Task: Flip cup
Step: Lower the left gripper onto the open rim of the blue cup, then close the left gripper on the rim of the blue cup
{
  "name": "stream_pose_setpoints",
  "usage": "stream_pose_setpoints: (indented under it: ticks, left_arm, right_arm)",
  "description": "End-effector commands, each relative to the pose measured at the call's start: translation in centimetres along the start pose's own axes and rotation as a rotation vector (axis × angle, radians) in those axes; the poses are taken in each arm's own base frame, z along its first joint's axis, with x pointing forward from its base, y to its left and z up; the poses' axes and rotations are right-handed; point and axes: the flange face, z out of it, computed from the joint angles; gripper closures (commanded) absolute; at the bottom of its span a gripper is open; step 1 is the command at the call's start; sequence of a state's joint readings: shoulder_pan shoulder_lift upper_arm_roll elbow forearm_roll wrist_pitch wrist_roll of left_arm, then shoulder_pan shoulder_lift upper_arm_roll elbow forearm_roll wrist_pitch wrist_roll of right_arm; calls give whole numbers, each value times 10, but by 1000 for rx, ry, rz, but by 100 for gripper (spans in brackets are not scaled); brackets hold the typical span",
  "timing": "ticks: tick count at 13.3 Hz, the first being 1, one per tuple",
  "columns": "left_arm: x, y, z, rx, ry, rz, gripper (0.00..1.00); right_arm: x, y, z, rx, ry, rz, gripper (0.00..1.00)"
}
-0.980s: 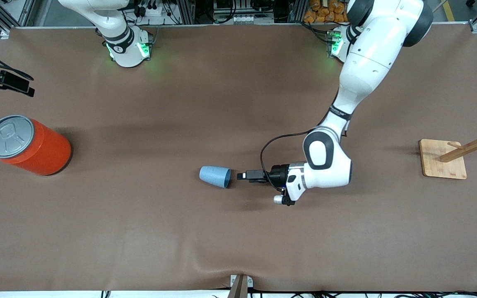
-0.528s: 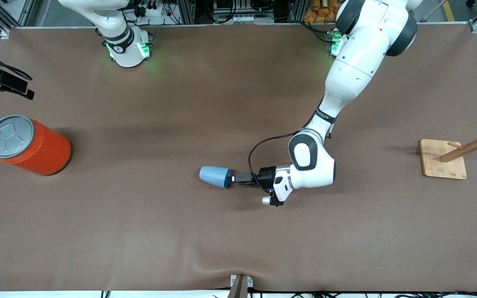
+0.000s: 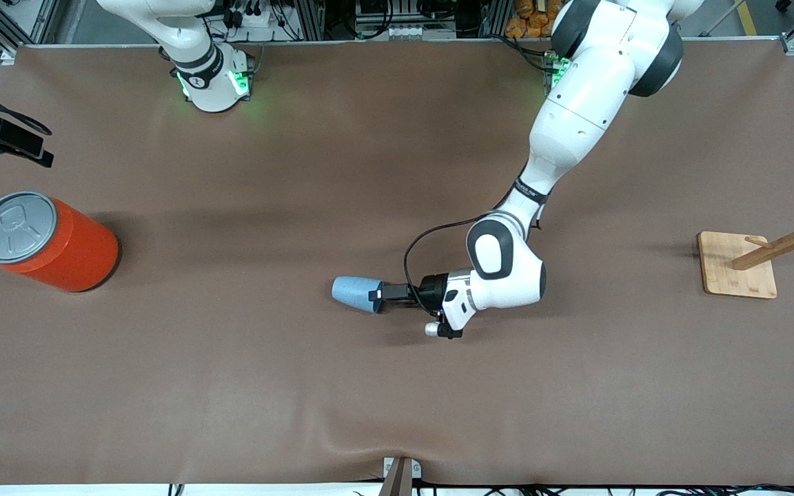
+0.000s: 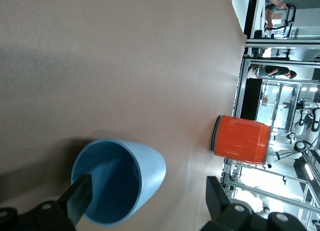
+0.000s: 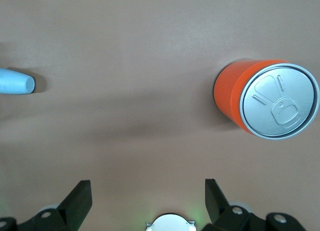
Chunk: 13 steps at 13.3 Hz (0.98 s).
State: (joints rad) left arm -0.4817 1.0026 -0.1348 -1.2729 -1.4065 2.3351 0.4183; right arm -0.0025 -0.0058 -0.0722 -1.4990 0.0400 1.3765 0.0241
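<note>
I need to flip the light-blue cup, so next I should take hold of it by its rim [image 3: 381, 295] [image 4: 141, 178] with my left gripper.
The light-blue cup [image 3: 354, 292] lies on its side near the middle of the brown table, its mouth toward the left arm's end. My left gripper [image 3: 376, 295] is low at that mouth, held level and open. In the left wrist view one finger [image 4: 79, 205] sits in front of the cup's dark-blue inside [image 4: 107, 183], and the other finger [image 4: 218, 200] stands outside over bare table, so the cup's wall lies between the two. Nothing is gripped. My right gripper [image 5: 148, 191] hangs open high over the table, holding nothing; the cup [image 5: 15, 82] shows small in its view.
A large orange-red can [image 3: 59, 249] with a grey lid stands at the right arm's end of the table, also seen as the can [image 5: 265, 98] from above. A wooden rack on a square base [image 3: 738, 265] stands at the left arm's end.
The left arm has slid toward the cup, bringing its open gripper from a short gap away up to the cup's mouth. The cup has not moved. The right arm waits.
</note>
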Motion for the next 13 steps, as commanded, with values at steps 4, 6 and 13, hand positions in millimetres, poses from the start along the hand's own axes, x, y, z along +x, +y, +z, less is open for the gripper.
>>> stream_pose_setpoints:
  ticks: [4,6,13]
  left_arm:
    - [-12,4,34,-22,26,3,0]
    - [-18,4,42,-10,34,5,0]
    - [-13,-1,35,-9,38,95,100]
  right_arm:
    - [3,-2,-6,-2,28,-16,0]
    - [3,-5,-6,-2,27,-21,0]
    - [4,-7,-4,0,24,-24,0]
